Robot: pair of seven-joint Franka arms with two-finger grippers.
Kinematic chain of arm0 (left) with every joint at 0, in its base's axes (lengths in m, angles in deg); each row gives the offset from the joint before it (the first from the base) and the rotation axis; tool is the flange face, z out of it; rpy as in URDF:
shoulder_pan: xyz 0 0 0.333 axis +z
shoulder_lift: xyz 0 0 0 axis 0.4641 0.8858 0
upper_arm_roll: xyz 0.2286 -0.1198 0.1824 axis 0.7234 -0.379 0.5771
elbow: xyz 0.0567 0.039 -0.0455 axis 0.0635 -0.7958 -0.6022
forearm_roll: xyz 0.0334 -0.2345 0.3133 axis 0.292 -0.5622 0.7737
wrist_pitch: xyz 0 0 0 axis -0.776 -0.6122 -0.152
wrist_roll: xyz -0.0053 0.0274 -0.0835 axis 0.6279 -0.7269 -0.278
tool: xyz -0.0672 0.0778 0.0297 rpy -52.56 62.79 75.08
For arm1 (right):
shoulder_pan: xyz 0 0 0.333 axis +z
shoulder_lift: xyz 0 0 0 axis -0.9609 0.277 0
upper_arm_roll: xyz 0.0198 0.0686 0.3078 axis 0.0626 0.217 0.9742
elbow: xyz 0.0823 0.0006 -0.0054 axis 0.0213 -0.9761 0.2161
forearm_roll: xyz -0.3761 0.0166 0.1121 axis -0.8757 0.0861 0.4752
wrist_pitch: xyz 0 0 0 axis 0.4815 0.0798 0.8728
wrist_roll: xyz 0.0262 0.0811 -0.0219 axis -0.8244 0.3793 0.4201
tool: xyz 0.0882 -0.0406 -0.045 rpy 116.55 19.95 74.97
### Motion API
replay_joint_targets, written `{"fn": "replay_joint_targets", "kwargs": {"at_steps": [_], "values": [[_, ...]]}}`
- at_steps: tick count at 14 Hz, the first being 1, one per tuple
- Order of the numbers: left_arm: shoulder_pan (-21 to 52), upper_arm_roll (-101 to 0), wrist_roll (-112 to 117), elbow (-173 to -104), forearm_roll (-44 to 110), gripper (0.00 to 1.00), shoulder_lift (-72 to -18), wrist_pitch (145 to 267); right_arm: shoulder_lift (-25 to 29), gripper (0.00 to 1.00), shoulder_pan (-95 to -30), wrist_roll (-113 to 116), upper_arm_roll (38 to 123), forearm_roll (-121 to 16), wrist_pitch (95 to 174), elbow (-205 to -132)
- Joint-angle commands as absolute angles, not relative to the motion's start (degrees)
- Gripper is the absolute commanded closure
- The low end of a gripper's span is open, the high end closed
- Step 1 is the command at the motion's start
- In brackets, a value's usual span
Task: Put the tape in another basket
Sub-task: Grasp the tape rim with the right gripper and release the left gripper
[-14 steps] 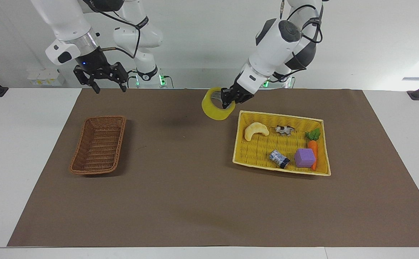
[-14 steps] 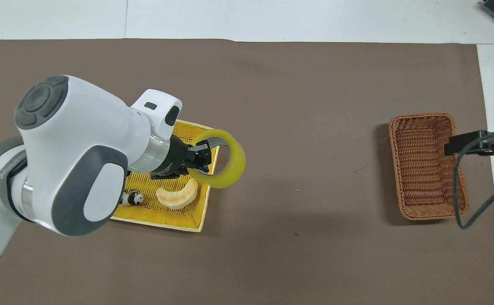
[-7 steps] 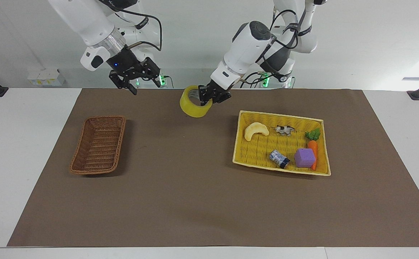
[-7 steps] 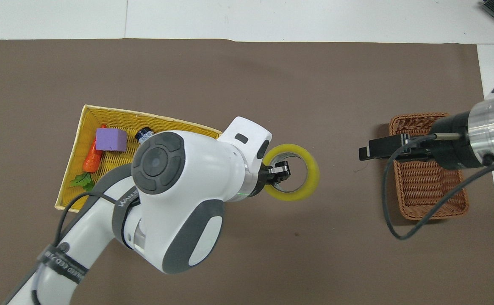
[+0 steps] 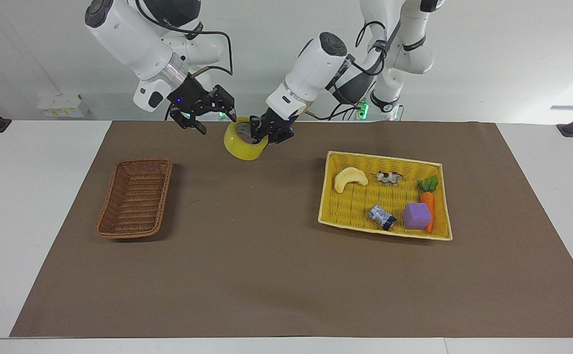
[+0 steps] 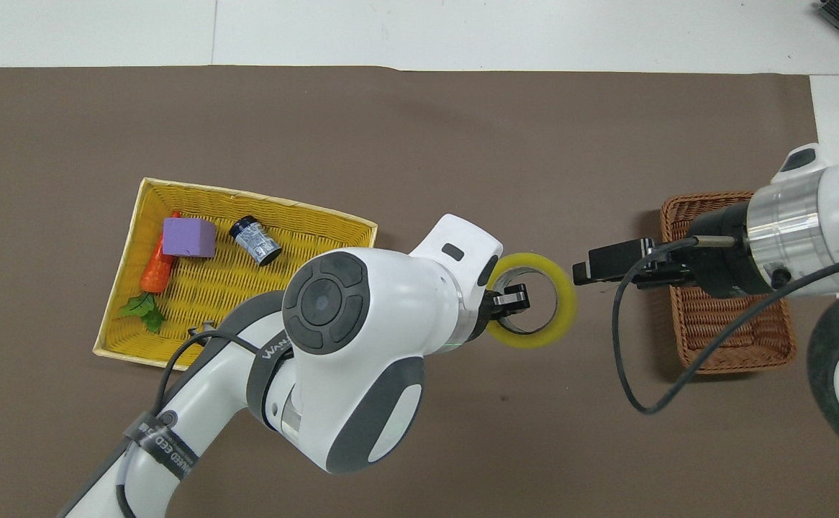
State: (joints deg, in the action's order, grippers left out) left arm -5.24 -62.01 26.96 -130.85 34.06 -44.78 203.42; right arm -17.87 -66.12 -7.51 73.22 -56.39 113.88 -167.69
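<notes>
My right gripper grabs the yellow roll by its ring's side (image 6: 567, 302) next, for the brown wicker basket (image 6: 729, 342).
The tape (image 5: 240, 146) (image 6: 568, 302), a yellow roll with a pale core, hangs in the air over the brown mat between the two baskets. My left gripper (image 5: 263, 132) (image 6: 511, 298) is shut on the roll's wall, one finger inside the ring. My right gripper (image 5: 216, 121) (image 6: 586, 270) hovers open right beside the tape, toward the right arm's end, with nothing between its fingers and not touching the roll. The brown wicker basket (image 5: 134, 197) (image 6: 729, 342) sits empty on the mat at the right arm's end.
A yellow basket (image 5: 327, 196) (image 6: 132, 237) at the left arm's end holds a pale crescent toy (image 5: 349, 178), a cow figure (image 5: 388, 177), a carrot (image 5: 428, 206) (image 6: 155, 267), a purple cube (image 5: 416, 215) (image 6: 188, 237) and a small can (image 5: 382, 217) (image 6: 255, 240).
The left arm has carried the tape from beside the yellow basket toward the right arm's end. The right gripper has swung in from over the brown basket to beside the tape.
</notes>
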Motion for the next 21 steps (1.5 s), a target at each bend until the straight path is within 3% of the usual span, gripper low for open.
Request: {"fn": "replay_joint_targets", "kwargs": {"at_steps": [1, 6, 7, 8, 10, 11, 12, 16, 21], "values": [[-7.3, -61.2, 28.5, -129.1, 33.0, 1.0, -44.6, 205.1, -18.4, 0.0, -66.6, -5.1, 73.5, -54.5, 117.1, -169.9], [-7.7, -62.7, 29.3, -126.4, 33.0, 1.0, -45.4, 205.0, -18.4, 0.0, -66.7, -3.2, 73.5, -54.5, 117.8, -171.0], [-7.7, -62.8, 29.8, -125.9, 33.0, 1.0, -45.4, 205.0, -18.4, 0.11, -67.0, -2.0, 73.5, -54.5, 117.7, -171.0], [-7.7, -62.8, 29.9, -125.7, 33.1, 1.0, -45.3, 205.0, -18.3, 0.6, -67.4, -1.0, 73.5, -54.5, 117.0, -170.9], [-7.5, -62.8, 29.3, -125.6, 33.1, 1.0, -45.8, 205.0, -18.3, 1.0, -68.0, -1.4, 73.4, -54.5, 116.6, -170.8], [-7.5, -62.8, 28.7, -125.6, 33.5, 0.81, -45.8, 205.0, -18.3, 1.0, -68.0, -2.0, 73.4, -54.5, 116.5, -170.7], [-7.2, -62.8, 28.7, -125.6, 33.6, 0.01, -45.7, 205.2, -18.3, 1.0, -68.0, -3.0, 73.4, -54.6, 116.2, -170.8], [-5.7, -62.3, 29.3, -126.5, 32.7, 0.0, -49.5, 202.2, -18.3, 1.0, -68.0, -3.4, 73.4, -55.3, 116.1, -170.7], [2.0, -62.1, 23.7, -125.8, 33.7, 0.0, -51.7, 186.4, -18.9, 1.0, -69.9, -3.3, 73.1, -58.0, 113.9, -171.3]]}}
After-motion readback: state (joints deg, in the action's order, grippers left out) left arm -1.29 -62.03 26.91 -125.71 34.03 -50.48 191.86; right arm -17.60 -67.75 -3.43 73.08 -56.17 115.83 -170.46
